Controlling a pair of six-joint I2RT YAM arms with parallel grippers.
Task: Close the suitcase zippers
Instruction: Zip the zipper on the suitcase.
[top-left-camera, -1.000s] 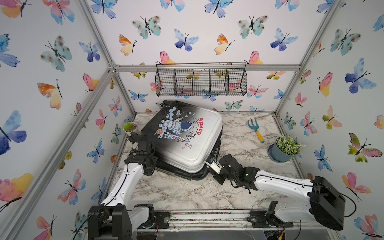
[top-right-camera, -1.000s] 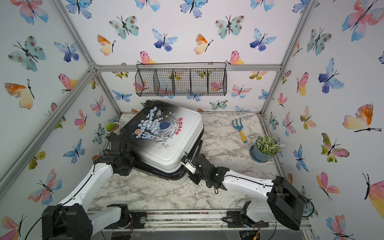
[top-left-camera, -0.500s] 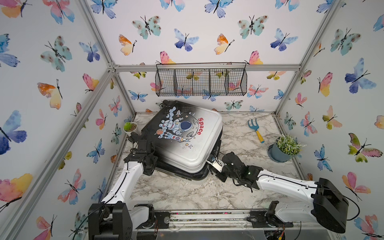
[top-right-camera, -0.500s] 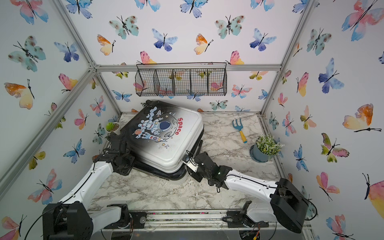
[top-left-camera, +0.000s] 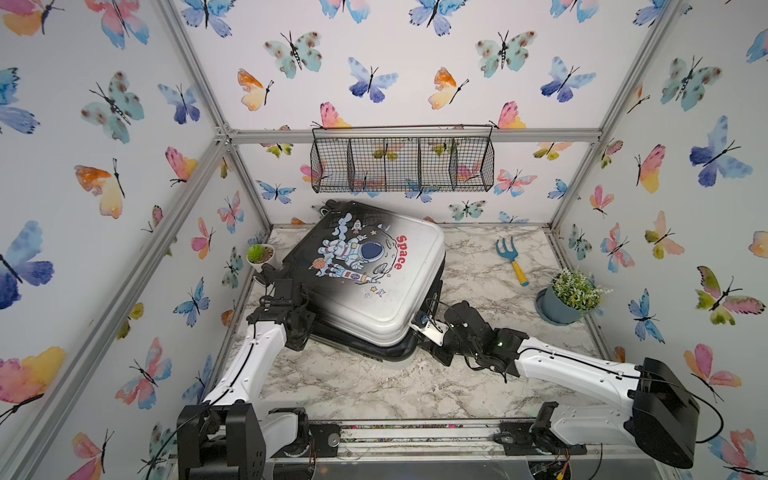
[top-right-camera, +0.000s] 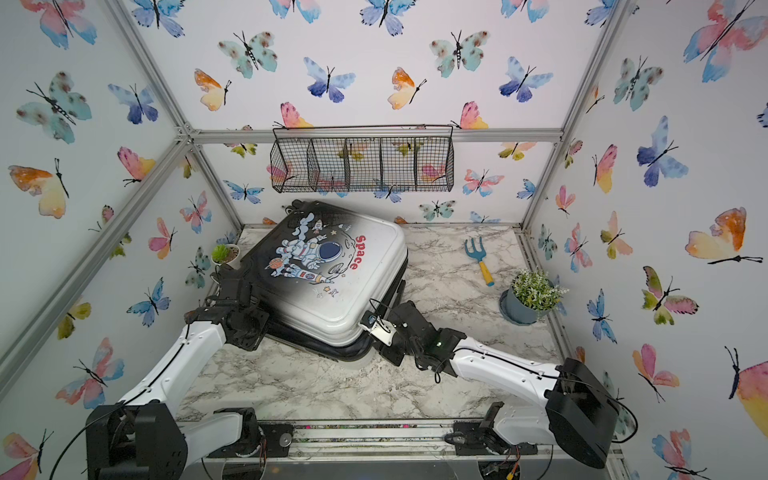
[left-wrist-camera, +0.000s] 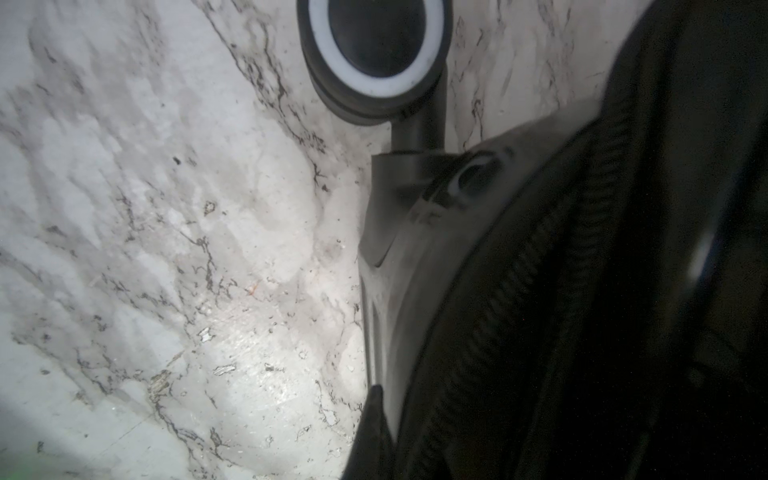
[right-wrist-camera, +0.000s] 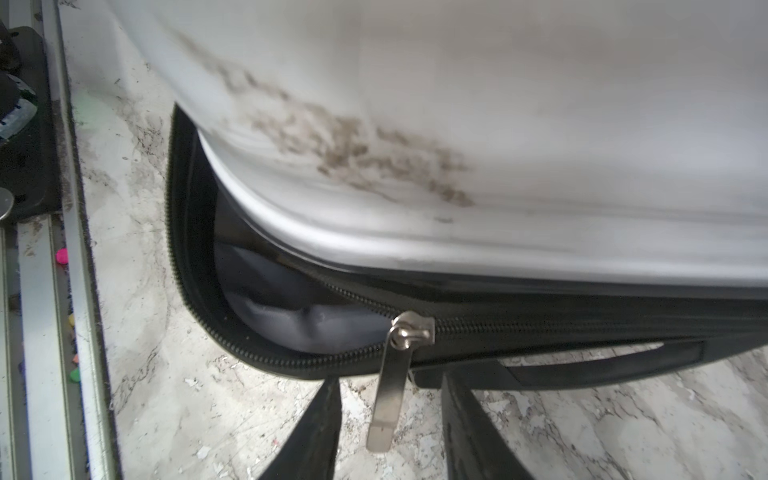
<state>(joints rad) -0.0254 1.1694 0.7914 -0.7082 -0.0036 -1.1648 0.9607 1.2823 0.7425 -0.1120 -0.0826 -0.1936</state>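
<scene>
Next, my right gripper grabs the silver pull by its hanging loose end, leaving the slider free to close the gaping zipper track.
The suitcase lies flat on the marble table, astronaut print up. In the right wrist view its zippers' black track is joined on one side of the silver slider. Past the slider it gapes round the corner and shows grey lining. The pull hangs between the fingers of my right gripper, which is open and clear of it. My left gripper is shut on the edge of the case's left side by a wheel.
A wire basket hangs on the back wall above the case. A blue hand rake and a potted plant sit at the right. A small succulent pot stands by the left wall. The arms' rail runs along the front edge.
My right gripper has opened wider and edged slightly away from the suitcase's front corner. The left arm and the suitcase have not moved.
</scene>
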